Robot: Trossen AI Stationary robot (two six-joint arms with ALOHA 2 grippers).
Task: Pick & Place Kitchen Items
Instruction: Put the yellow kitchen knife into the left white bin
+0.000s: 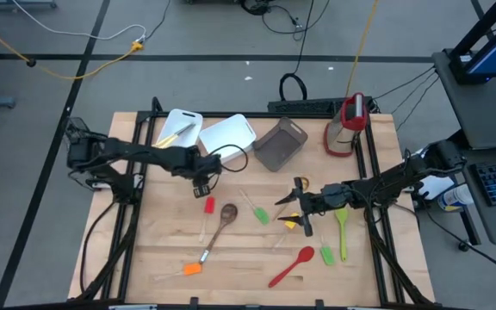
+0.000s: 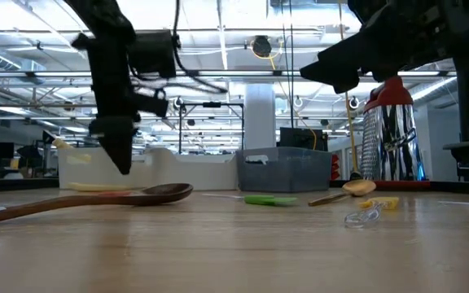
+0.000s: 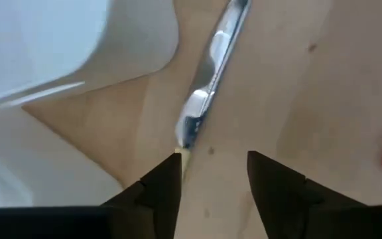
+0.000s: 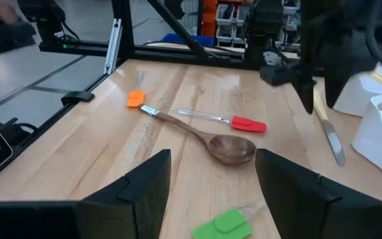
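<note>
The knife's pale handle (image 3: 184, 161) is under one finger, so my left gripper would miss if it closed now. It should lower about 4 cm first, then close on the handle.
My left gripper (image 1: 201, 179) hangs open, pointing down, just above a pale-handled knife (image 3: 211, 60) that lies flat on the table beside the white bins; the knife's handle end (image 3: 183, 157) shows at the inner edge of one finger. My right gripper (image 1: 298, 207) is open and empty above the table's right middle, facing the wooden spoon (image 4: 225, 147), red spatula (image 4: 245, 123), orange spatula (image 4: 135, 98) and a green spatula (image 4: 227, 223). The red spoon (image 1: 293, 265), green spoon (image 1: 343, 229) and yellow spatula (image 1: 291, 224) lie flat near it.
Two white bins (image 1: 224, 138) stand at the back left, one holding a yellowish utensil (image 1: 176, 133). A grey bin (image 1: 280, 143) and a red-and-silver appliance (image 1: 344, 126) stand at the back right. Bare wood shows along the table's near edge.
</note>
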